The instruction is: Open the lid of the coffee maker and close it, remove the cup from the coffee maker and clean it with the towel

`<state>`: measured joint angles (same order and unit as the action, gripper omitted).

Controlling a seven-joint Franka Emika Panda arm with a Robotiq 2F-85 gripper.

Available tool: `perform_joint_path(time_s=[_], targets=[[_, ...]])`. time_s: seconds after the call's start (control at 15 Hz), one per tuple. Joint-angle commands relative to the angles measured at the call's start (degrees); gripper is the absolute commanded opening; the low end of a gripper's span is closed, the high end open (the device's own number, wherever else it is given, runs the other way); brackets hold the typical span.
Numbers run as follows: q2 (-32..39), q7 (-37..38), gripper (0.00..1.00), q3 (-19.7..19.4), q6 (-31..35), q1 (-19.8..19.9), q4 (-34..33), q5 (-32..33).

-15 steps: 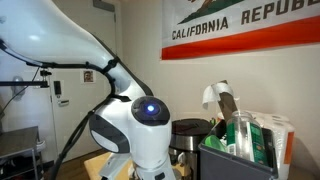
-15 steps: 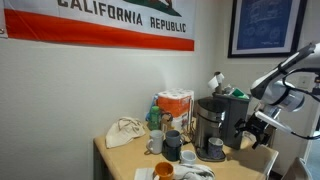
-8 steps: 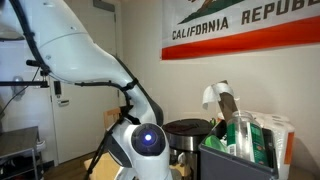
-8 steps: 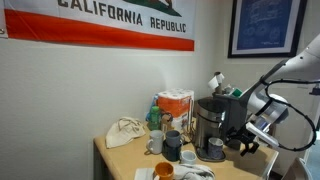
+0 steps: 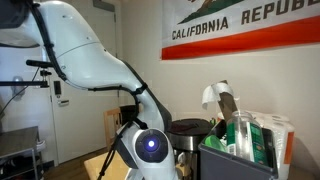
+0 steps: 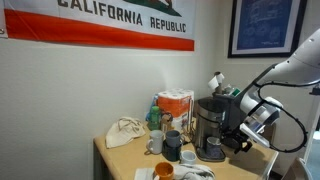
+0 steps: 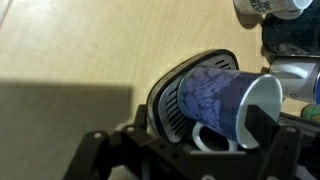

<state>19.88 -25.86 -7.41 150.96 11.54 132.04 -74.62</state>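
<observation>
My gripper will grab the cup by its rim next, with one finger inside the opening and one outside, which lets me lift the cup off the coffee maker's tray and set it on the table.
The cup looks dark blue with a pale rim in the wrist view. It sits on the black grille tray of the coffee maker, its handle turned toward me. In an exterior view the cup stands at the machine's foot, and the lid lies flat on top. My gripper is open, its fingers spread wide just short of the cup and holding nothing. In that exterior view the gripper hangs low beside the machine. The towel lies crumpled at the table's far end.
Other cups and a white cup stand mid-table near a green bottle and a box. In an exterior view the arm's elbow fills the foreground, beside the round coffee maker and a dark bin.
The arm has swung down and in toward the coffee maker, bringing the open gripper close to the cup. Nothing on the table has moved.
</observation>
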Motion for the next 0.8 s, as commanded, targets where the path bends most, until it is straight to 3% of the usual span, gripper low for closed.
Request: perform_joint_path(time_s=[0.0,0.73], targets=[[0.12,-2.27,1.00,0.55,1.52,0.14,-1.17,-3.26],[1.91,-1.36,0.94,1.39,5.23,-1.43,-1.22,-3.27]])
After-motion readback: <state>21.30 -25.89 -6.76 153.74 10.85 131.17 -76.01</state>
